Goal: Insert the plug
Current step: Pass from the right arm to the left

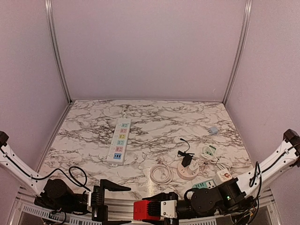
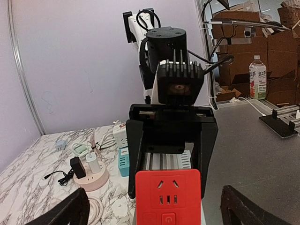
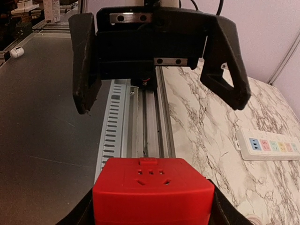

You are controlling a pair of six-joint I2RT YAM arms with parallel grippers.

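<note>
My left gripper needs to reach the red cube and grab the cube's sides, opposite my right gripper. The cube's held end then stays free to insert.
The plug (image 1: 144, 209) is a red cube adapter with socket holes on its faces. My right gripper (image 1: 157, 209) is shut on it at the table's near edge, over the metal rail. The red cube (image 3: 152, 192) fills the bottom of the right wrist view between my black fingers (image 3: 220, 212). In the left wrist view the same cube (image 2: 168, 197) faces me, with a power button below its holes. My left gripper (image 1: 127, 205) stands wide open just left of the cube and holds nothing. A white power strip (image 1: 119, 141) with coloured sockets lies left of centre on the marble.
A round pink socket (image 1: 188, 171) with a black adapter, a coiled white cable (image 1: 161, 174), a teal strip (image 1: 201, 185), a white cube socket (image 1: 224, 176) and a green plug (image 1: 208, 151) crowd the near right. A small blue item (image 1: 213, 131) lies farther back.
</note>
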